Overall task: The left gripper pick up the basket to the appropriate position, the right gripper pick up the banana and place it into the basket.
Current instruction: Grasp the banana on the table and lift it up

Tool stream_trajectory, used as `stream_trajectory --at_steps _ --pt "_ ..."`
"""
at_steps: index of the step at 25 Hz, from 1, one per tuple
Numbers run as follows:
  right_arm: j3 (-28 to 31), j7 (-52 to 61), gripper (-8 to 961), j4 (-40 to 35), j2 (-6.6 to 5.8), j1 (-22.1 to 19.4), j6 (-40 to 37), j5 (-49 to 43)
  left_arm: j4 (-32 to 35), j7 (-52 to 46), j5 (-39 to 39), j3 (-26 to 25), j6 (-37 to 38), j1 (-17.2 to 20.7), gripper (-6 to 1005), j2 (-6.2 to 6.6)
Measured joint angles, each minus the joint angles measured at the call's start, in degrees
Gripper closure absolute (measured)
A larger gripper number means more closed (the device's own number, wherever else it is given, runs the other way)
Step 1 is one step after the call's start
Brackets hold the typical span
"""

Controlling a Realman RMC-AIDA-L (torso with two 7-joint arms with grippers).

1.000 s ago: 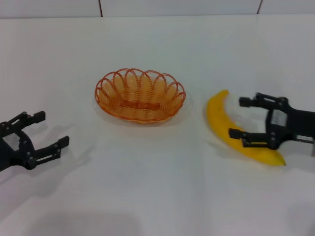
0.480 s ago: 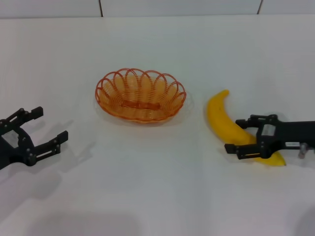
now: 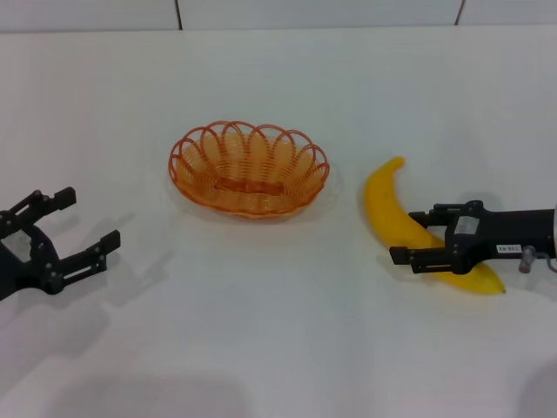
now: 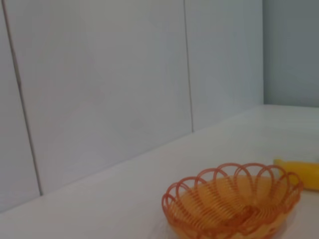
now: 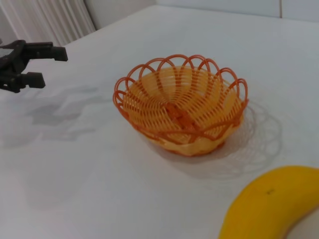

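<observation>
My right gripper's fingers sit low on both sides of the banana's middle in the head view, so I should close on the banana.
The orange wire basket (image 3: pixel 249 171) stands empty on the white table, left of the banana; it also shows in the left wrist view (image 4: pixel 234 206) and the right wrist view (image 5: pixel 182 107). The yellow banana (image 3: pixel 387 196) lies flat on the table at the right, and its end shows in the right wrist view (image 5: pixel 271 204) and the left wrist view (image 4: pixel 301 174). My right gripper (image 3: pixel 411 235) is low over the banana's middle, open, with one finger on each side of it. My left gripper (image 3: pixel 87 219) is open and empty at the far left, well apart from the basket; it also shows in the right wrist view (image 5: pixel 47 65).
The white table (image 3: pixel 278 348) stretches around everything. A tiled wall (image 4: pixel 99 74) rises behind its far edge. Nothing else stands on the table.
My right gripper has dropped lower and slid left, so its fingers now straddle the banana. The left gripper has shifted only slightly. Basket and banana have not moved.
</observation>
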Motion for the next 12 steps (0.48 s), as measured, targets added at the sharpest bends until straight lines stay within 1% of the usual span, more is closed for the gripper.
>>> stream_trajectory --at_steps 1,6,12 --pt "-0.2 0.2 63 -0.1 -0.05 0.0 0.0 -0.1 0.0 0.1 -0.2 0.0 0.3 0.0 110 0.00" --pt "-1.4 0.5 257 -0.1 -0.27 0.1 0.0 -0.5 -0.1 0.2 -0.6 0.0 1.1 -0.1 110 0.00" --pt "-1.1 1.3 412 -1.3 -0.16 0.0 0.0 -0.1 -0.2 0.3 -0.6 0.0 1.1 0.1 110 -0.02"
